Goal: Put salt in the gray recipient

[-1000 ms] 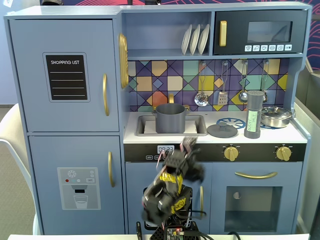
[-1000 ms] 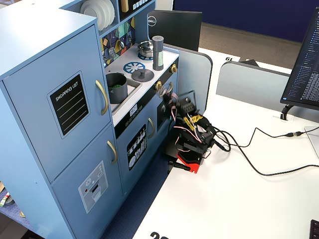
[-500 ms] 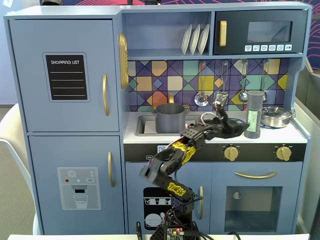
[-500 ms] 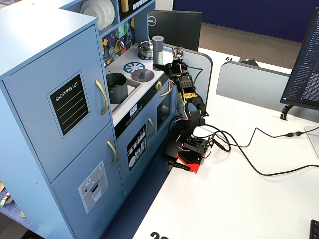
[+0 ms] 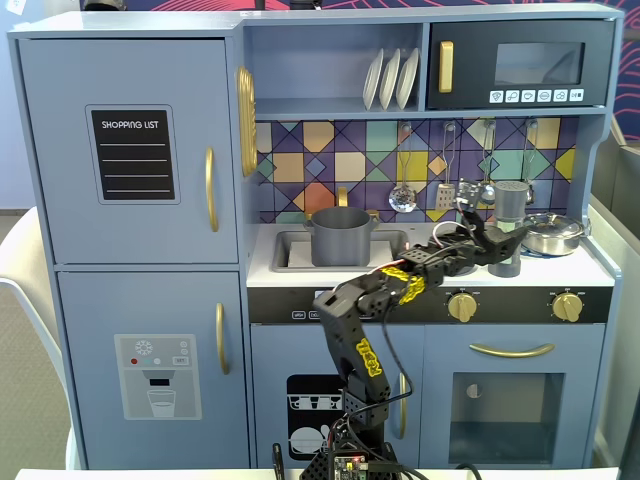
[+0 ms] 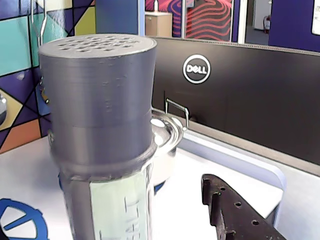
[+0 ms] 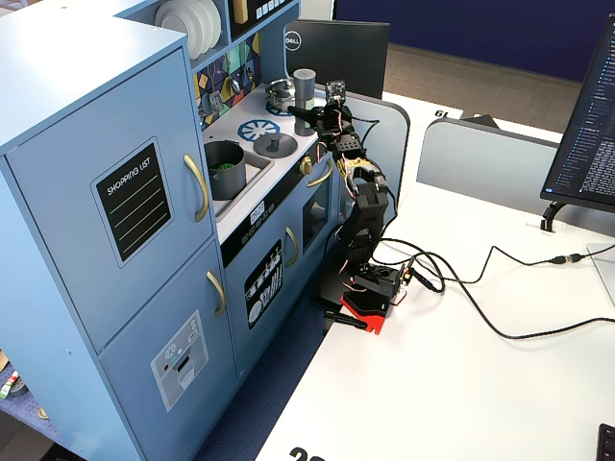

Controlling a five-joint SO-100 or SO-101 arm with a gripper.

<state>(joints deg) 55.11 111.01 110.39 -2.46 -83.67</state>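
I will put salt in the gray recipient (image 5: pixel 340 236), so next my gripper will hold the salt shaker by its body (image 5: pixel 507 262) below the wider cap.
The salt (image 5: pixel 511 225) is a slim grey shaker with a wider cap, standing upright on the right end of the toy counter. It fills the left of the wrist view (image 6: pixel 100 125), pale green label facing the camera. My gripper (image 5: pixel 494 236) is open at the shaker, jaws spread around its lower body. One dark finger (image 6: pixel 232 212) shows apart from it on the right; the other is hidden. The gray recipient (image 5: pixel 340 236) stands in the sink to the left, and shows in the other fixed view (image 7: pixel 226 168).
A shiny steel pan (image 5: pixel 553 232) sits just right of the shaker, close behind it in the wrist view (image 6: pixel 165 135). A flat grey lid with a knob (image 7: pixel 274 144) lies on the counter between pot and shaker. Utensils (image 5: pixel 445 165) hang above.
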